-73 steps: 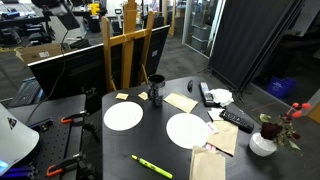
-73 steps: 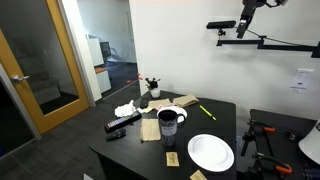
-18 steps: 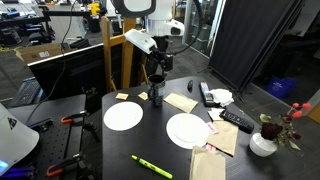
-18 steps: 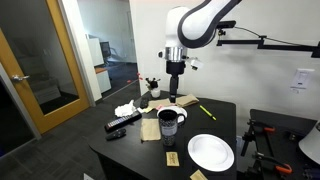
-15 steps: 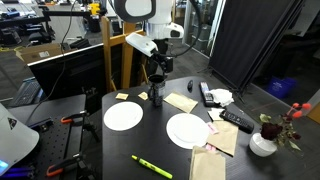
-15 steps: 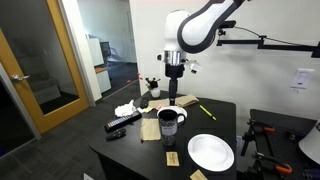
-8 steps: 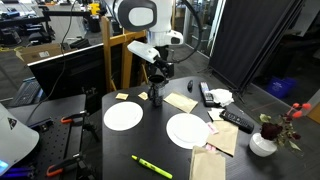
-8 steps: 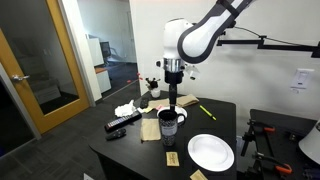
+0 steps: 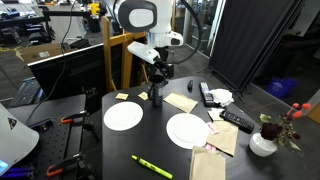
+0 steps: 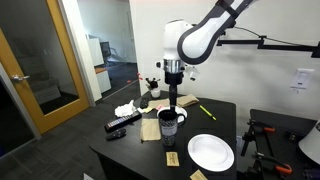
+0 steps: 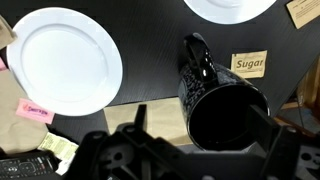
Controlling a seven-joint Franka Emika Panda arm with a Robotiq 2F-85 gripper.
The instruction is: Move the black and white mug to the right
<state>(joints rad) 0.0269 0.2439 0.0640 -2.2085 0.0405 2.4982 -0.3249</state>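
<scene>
I need to lower my gripper beside the mug's side before closing on the mug's rim (image 9: pixel 156 89) (image 11: pixel 227 117): my fingers are up at the mug's top.
The black and white mug (image 11: pixel 212 95) is black with whitish speckles. It stands upright on the dark table in both exterior views (image 9: pixel 155 95) (image 10: pixel 168 124). In the wrist view its handle (image 11: pixel 195 48) points toward the top of the frame. My gripper (image 11: pixel 200 122) is open, directly over the mug, with the right finger in the wrist view over its open mouth and the left finger outside it, to its left. In both exterior views the gripper (image 9: pixel 156 84) (image 10: pixel 173 106) hangs straight down at the mug's top.
Two white plates (image 9: pixel 124 116) (image 9: pixel 187 130) lie in front of the mug. A sugar packet (image 11: pixel 249 63), a yellow highlighter (image 9: pixel 151 165), remotes (image 9: pixel 236 120), napkins, a paper bag (image 9: pixel 208 162) and a white vase with flowers (image 9: pixel 263 143) share the table.
The arm has come down over the mug since a second ago. In the last half second it has barely moved. The mug has not moved.
</scene>
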